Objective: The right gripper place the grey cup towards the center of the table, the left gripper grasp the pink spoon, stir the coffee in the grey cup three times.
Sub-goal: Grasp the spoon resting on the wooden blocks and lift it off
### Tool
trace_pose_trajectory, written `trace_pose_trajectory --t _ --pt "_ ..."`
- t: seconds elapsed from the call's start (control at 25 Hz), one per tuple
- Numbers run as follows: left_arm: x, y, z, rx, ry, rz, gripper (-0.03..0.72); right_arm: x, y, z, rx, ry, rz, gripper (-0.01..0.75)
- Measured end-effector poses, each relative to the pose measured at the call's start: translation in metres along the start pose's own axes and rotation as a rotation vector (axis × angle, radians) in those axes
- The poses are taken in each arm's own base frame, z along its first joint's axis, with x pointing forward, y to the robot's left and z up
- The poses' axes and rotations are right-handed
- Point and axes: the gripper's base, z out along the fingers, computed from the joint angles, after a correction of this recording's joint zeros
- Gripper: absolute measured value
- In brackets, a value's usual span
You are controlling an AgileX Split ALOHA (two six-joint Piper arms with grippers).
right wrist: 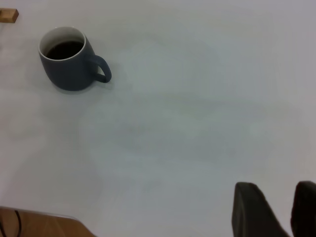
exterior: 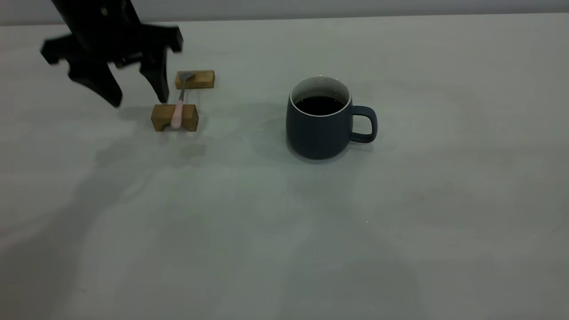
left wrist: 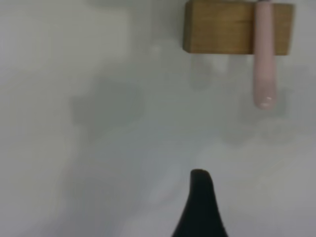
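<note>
My left gripper is to grab the spoon by its pink handle point(exterior: 177, 114) next, so the spoon's metal bowl point(exterior: 186, 76) stays free to stir the coffee.
The grey cup point(exterior: 321, 119) stands upright near the middle of the table point(exterior: 284, 231), handle to the right, with dark coffee point(exterior: 319, 105) inside. The pink spoon point(exterior: 178, 111) lies across two wooden blocks, its metal bowl on the far block and its pink handle on top of the near one. My left gripper point(exterior: 138, 98) hangs open just left of the spoon and slightly above it, holding nothing. The left wrist view shows the pink handle end point(left wrist: 264, 59) and one black finger point(left wrist: 200, 192). My right gripper point(right wrist: 276, 190) is mostly shut and empty, far from the cup point(right wrist: 69, 61).
The near wooden block point(exterior: 174, 118) and the far wooden block point(exterior: 195, 79) carry the spoon at the left back of the table. Bare tabletop lies in front of the cup and to its right. A brown table edge point(right wrist: 39, 224) shows in the right wrist view.
</note>
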Motion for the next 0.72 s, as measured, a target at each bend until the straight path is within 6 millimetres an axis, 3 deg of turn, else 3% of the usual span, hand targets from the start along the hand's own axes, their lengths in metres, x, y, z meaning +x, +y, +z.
trace_pose_trajectory --t 0.2,0.56,0.72 --pt "-0.006 -0.002 0.03 -0.001 0.017 -0.009 0.649 0.0 0.0 0.0 0.0 0.0 0.0 0.238" --pt "-0.02 -0.011 0.061 0.02 0.02 -0.026 0.633 0.0 0.0 0.0 0.0 0.0 0.0 0.238" --pt "-0.024 -0.014 0.071 0.023 0.019 -0.023 0.557 0.0 0.0 0.0 0.0 0.0 0.0 0.238"
